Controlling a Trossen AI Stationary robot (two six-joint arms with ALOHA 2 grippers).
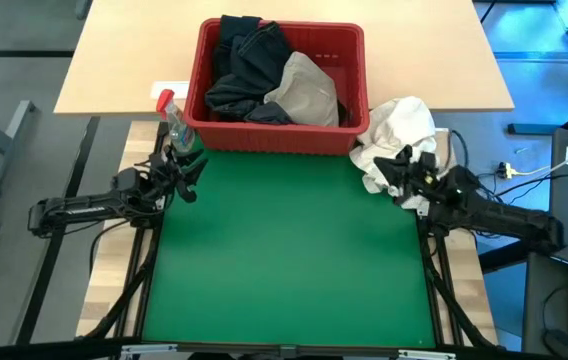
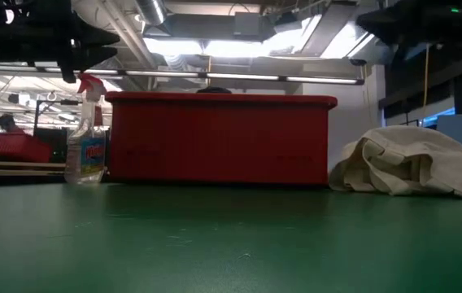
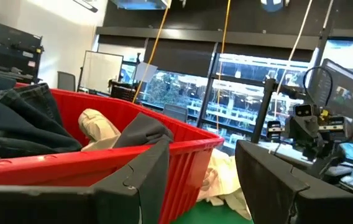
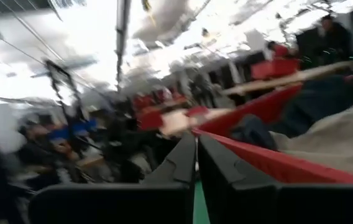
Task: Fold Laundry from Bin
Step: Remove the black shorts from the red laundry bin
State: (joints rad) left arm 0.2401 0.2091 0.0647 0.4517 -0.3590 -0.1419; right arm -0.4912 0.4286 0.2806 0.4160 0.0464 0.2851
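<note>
I should next grip the dark garment by a loose fold with my right gripper to get laundry out.
The red bin [image 1: 276, 138] stands at the far edge of the green mat, its base on the mat. The laundry fills it: dark garments [image 1: 239, 70] heaped on the left, one draped over the far rim, and a khaki one [image 1: 306, 90] on the right. My left gripper [image 1: 189, 165] hovers off the bin's near-left corner, open, with nothing between its fingers [image 3: 133, 180]. My right gripper [image 1: 392, 172] hovers off the bin's near-right corner, beside the white cloth, shut on nothing [image 4: 196, 142]. Both point toward the bin, slightly upward.
A white cloth bundle [image 1: 399, 130] lies right of the bin, close under my right gripper. A clear spray bottle with a red top [image 1: 176, 122] stands at the bin's left, next to my left gripper. The green mat [image 1: 284, 250] stretches bare toward the near edge.
</note>
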